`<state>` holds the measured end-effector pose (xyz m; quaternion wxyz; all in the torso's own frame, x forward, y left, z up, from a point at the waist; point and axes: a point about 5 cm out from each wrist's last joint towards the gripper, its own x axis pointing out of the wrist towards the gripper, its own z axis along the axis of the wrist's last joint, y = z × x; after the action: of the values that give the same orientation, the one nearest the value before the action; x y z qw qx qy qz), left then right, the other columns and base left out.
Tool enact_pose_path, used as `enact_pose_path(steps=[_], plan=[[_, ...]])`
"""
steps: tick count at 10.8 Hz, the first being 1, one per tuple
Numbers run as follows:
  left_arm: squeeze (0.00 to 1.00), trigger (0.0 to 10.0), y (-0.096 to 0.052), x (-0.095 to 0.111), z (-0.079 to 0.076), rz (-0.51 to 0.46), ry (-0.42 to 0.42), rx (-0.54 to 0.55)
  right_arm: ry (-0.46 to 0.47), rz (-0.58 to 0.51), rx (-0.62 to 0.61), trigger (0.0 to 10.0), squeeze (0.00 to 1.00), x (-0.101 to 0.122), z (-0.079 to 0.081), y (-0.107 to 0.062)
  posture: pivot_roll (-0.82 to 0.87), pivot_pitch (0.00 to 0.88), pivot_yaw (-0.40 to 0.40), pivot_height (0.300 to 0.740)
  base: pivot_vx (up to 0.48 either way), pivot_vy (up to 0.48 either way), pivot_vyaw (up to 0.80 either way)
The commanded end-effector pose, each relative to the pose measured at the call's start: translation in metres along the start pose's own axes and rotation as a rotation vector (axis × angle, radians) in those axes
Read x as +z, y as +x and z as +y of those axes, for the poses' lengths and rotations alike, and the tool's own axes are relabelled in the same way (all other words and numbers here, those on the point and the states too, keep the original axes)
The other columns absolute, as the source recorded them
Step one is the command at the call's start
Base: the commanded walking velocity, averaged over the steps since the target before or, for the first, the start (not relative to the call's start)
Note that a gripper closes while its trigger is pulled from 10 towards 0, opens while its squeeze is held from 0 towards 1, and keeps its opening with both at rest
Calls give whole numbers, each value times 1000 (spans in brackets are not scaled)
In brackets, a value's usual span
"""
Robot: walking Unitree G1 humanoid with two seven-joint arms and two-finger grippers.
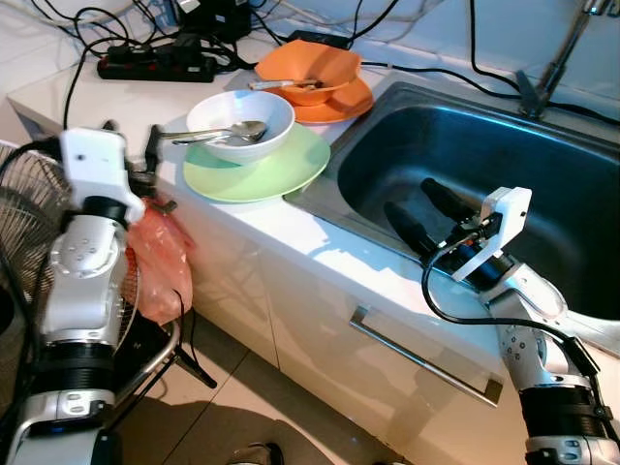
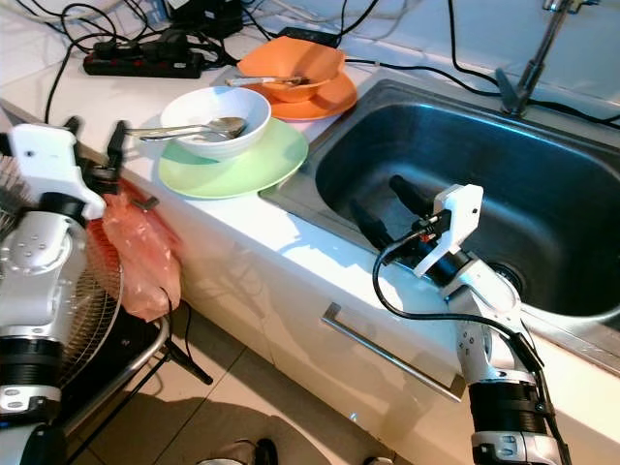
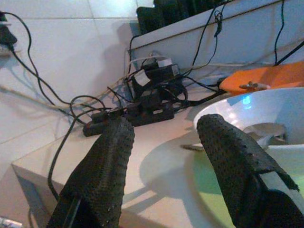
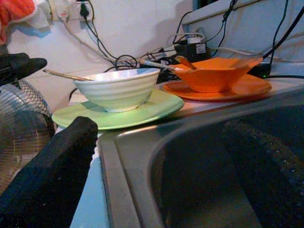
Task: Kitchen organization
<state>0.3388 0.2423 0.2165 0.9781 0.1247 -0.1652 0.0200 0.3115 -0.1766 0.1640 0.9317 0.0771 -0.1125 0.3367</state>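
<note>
The spoon's head (image 1: 250, 129) is down inside the sides of the white bowl. My left gripper should next grab the spoon by its handle jutting past the white bowl's rim (image 1: 178, 139).
A white bowl (image 1: 242, 121) holding two metal spoons (image 1: 218, 133) sits on a pale green plate (image 1: 257, 174) at the counter's front edge. Behind it an orange bowl (image 1: 308, 70) with a utensil rests on an orange plate (image 1: 339, 105). To the right lies the steel sink (image 1: 504, 165). My left gripper (image 1: 131, 138) is open, level with the counter edge just left of the green plate, its fingers (image 3: 102, 175) pointing towards the power strip at the counter's back. My right gripper (image 1: 409, 199) is open over the sink's near rim, with nothing between its fingers (image 4: 52, 175).
A black power strip (image 1: 155, 68) and tangled cables lie at the counter's back. A faucet (image 1: 557, 63) stands behind the sink. A wire fan (image 1: 19, 223) and a pink plastic bag (image 1: 160, 257) sit by my left arm. A drawer handle (image 1: 421, 358) is below the counter.
</note>
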Motion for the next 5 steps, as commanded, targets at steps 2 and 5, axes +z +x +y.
enact_pose_path(steps=[2, 5], plan=[[0, 10000, 2, 15, 1, -72, 0, -10, 16, 11, 1, 10000, 0, -6, 2, -2, 68, 100, 57, 740, 0, 0, 0], [0, 10000, 3, 7, -1, -37, -13, -39, 17, 10, -3, 10000, 0, -7, 2, -2, 62, 94, 62, 740, 0, 0, 0]])
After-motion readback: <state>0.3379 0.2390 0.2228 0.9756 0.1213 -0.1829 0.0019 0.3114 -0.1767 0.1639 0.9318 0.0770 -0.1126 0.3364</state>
